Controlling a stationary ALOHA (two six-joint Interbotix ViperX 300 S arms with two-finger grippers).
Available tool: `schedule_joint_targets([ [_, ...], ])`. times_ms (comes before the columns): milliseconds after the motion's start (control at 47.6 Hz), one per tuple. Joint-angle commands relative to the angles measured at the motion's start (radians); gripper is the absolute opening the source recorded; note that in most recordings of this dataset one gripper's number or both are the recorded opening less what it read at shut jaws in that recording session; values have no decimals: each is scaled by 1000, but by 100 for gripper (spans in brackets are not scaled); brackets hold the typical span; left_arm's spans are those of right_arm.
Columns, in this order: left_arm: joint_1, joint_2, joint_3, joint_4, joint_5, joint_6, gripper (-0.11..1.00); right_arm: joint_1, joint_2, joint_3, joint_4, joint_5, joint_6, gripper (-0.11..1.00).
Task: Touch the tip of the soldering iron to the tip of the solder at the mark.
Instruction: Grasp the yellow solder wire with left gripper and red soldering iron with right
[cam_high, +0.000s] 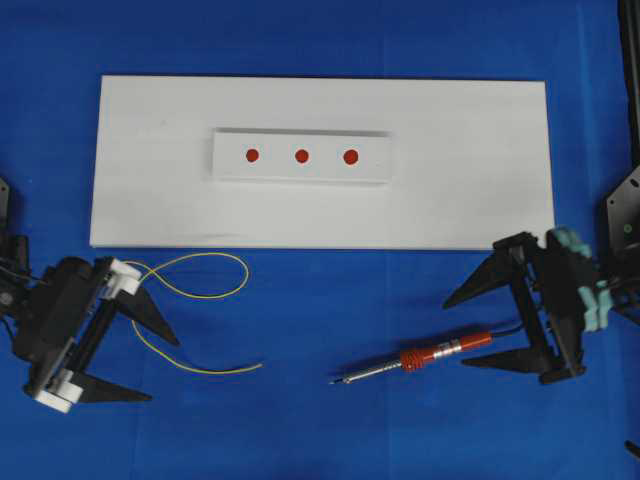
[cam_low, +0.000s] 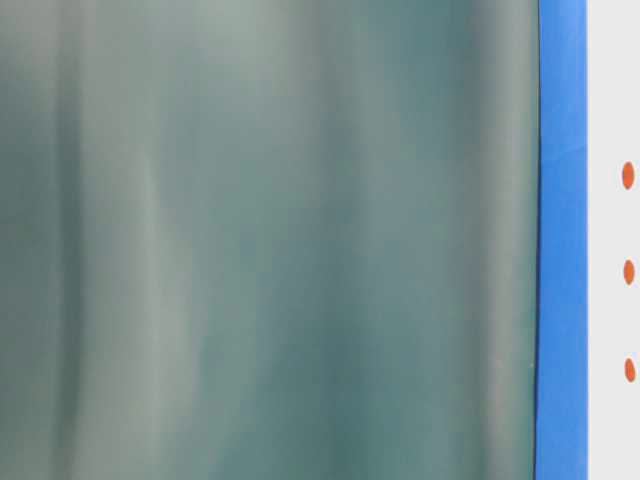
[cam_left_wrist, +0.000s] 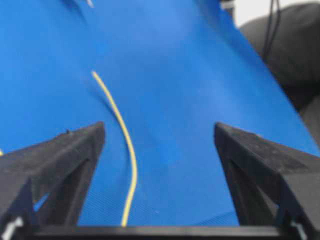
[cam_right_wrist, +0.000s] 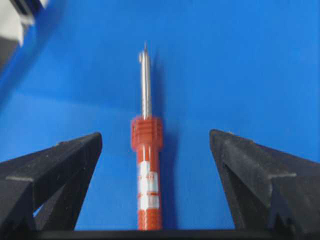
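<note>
Next, my right gripper grabs the soldering iron by the red handle behind its ribbed collar (cam_high: 452, 349), since the iron's metal stem ends in a pointed tip.
The soldering iron (cam_high: 418, 358) lies on the blue mat at lower right, its dark tip (cam_high: 335, 381) pointing left. My right gripper (cam_high: 468, 330) is open, its jaws either side of the handle end; in the right wrist view the iron (cam_right_wrist: 148, 165) lies between the open fingers, apart from both. The thin yellow solder (cam_high: 195, 290) curls on the mat at lower left, with a free end (cam_high: 261, 365) pointing right. My left gripper (cam_high: 160, 370) is open around the wire; in the left wrist view the solder (cam_left_wrist: 131, 165) runs between the fingers. Three red marks (cam_high: 301, 156) sit on a raised white strip.
A large white board (cam_high: 480, 180) lies across the upper middle of the blue mat and carries the strip. The table-level view is mostly filled by a blurred grey-green surface (cam_low: 270, 240), with the three marks at its right edge.
</note>
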Motion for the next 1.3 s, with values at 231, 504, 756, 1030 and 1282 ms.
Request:
schedule_joint_targets([
  [231,-28,236,-84,-8,-94,-3,83,115,276,-67,152,-163,-2,88],
  [504,-31,301,-91,-9,-95,-2,81,140,370,-110,199,-181,-2,83],
  [756,-31,311,-91,-9,-92,9,55,140,380,-110,199,-186,-6,66],
  [1030,-6,321,-110,-9,-61,11,18,138,380,-107,199,-186,-14,10],
  [1282,15,324,-127,-14,-3,11,4,138,380,-115,199,-184,-14,6],
])
